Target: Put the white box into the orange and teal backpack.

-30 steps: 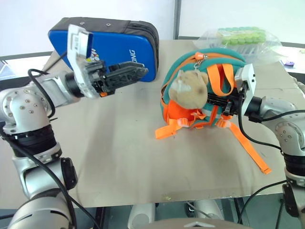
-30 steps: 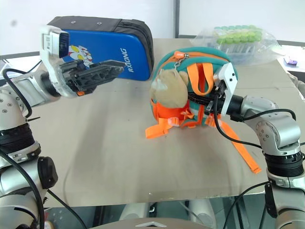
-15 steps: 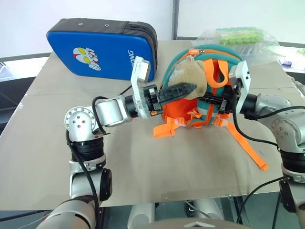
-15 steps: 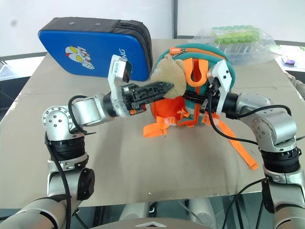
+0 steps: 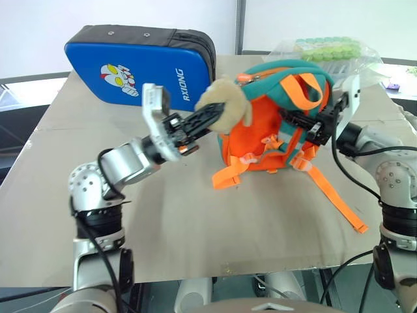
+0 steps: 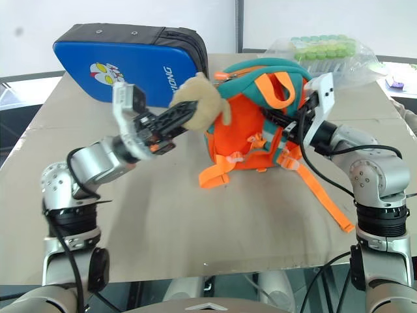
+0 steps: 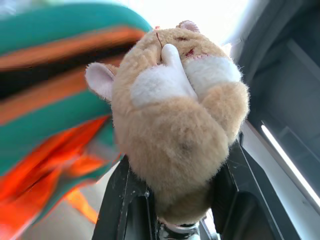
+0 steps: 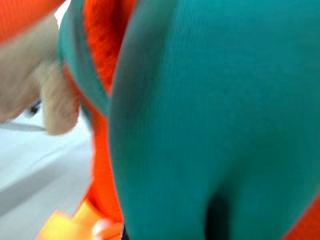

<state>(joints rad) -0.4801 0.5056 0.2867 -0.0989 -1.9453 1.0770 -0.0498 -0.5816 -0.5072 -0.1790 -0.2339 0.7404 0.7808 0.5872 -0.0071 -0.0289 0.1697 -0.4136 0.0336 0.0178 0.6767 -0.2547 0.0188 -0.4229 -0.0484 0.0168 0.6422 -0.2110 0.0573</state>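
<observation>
The plush toy is over the tan table next to the backpack and would fall if the left gripper opened now, so that gripper needs to keep holding the toy and lower it about 9 cm before letting go.
The orange and teal backpack stands upright on the table, its orange front facing me. Its tan plush toy is pulled out to the left of the bag. My left gripper is shut on that toy; in the left wrist view the plush toy sits squeezed between the two black fingers. My right gripper is shut on the backpack's right side, by the teal trim and the orange straps. Teal fabric lies close in front of the right wrist camera. The white box is out of view.
A big blue cartoon-printed padded case lies at the back left. A clear bag of green-capped tubes rests at the back right. A loose orange strap trails toward the right front of the tan table.
My left gripper swung in from the left, closed on the plush toy and drew it leftward off the bag. The backpack has tipped more upright, with its orange front showing.
</observation>
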